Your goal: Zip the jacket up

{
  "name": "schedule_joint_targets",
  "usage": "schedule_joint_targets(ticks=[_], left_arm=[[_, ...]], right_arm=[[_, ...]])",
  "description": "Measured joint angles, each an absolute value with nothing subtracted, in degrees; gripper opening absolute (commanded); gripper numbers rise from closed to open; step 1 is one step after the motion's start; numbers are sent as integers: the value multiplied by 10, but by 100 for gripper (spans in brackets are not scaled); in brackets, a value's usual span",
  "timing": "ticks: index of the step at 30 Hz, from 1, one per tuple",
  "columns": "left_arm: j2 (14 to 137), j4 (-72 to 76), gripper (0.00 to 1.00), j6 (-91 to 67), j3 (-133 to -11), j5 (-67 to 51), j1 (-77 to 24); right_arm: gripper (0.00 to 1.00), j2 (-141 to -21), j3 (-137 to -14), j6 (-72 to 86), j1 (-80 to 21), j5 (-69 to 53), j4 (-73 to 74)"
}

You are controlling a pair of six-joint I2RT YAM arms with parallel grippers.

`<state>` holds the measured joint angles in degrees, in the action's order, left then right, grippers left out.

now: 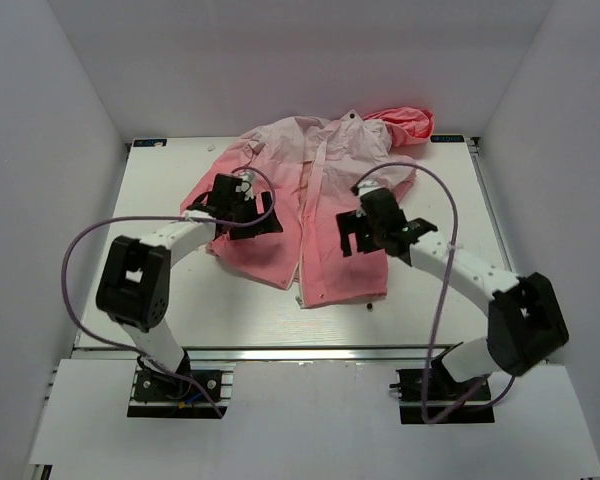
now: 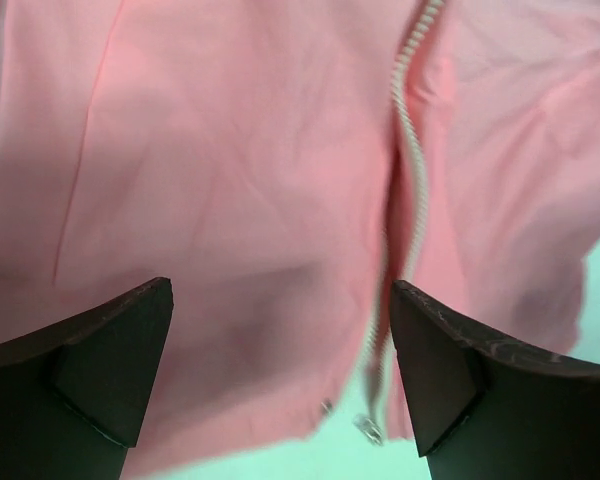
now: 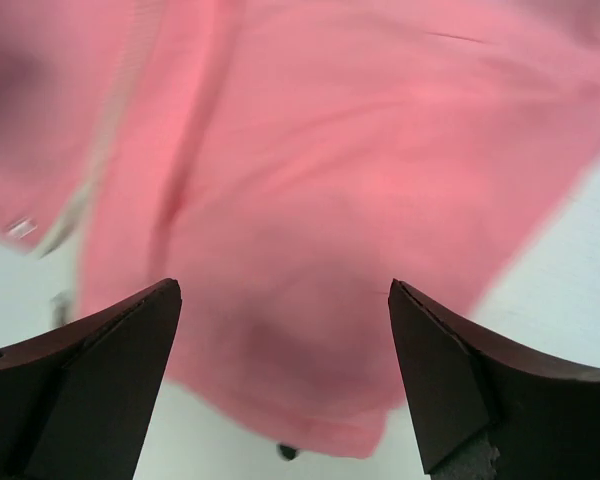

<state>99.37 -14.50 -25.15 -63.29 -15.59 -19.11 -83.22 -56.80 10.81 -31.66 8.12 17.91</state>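
My right gripper grabs the jacket's fabric at the hem [image 1: 314, 298] [image 3: 108, 287] beside the zipper next, leaving its end free to zip.
The pink jacket [image 1: 315, 200] lies spread on the white table [image 1: 170, 300], hood at the far side, hem toward me. Its white zipper [image 2: 412, 150] runs down the front to a small metal pull [image 2: 370, 430] at the hem. My left gripper [image 1: 248, 210] hovers open over the jacket's left panel; in the left wrist view the gripper [image 2: 280, 340] has fabric below it and nothing held. Over the right panel my right gripper [image 1: 372, 232] also stands open. The right wrist view shows the gripper [image 3: 285, 340] above the hem [image 3: 320, 430] and holding nothing.
White walls close in the table on three sides. A small dark object [image 1: 368, 307] lies on the table just below the jacket's hem. Purple cables [image 1: 90, 235] loop off both arms.
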Motion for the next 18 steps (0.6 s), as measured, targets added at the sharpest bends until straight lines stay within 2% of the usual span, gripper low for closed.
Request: schedule_joint_targets(ticks=[6,15,18], left_arm=[[878,-174,98,-271,-601,-119,-195],[727,-205,98,-327,-495,-54,-196],[699,-213,98,-336,-471,-54,-196]], right_arm=[[89,-808,-567,116,-477,126,220],[89,-912,-617,278,-578,166,284],[86,-967,-648,329,-590,175,298]])
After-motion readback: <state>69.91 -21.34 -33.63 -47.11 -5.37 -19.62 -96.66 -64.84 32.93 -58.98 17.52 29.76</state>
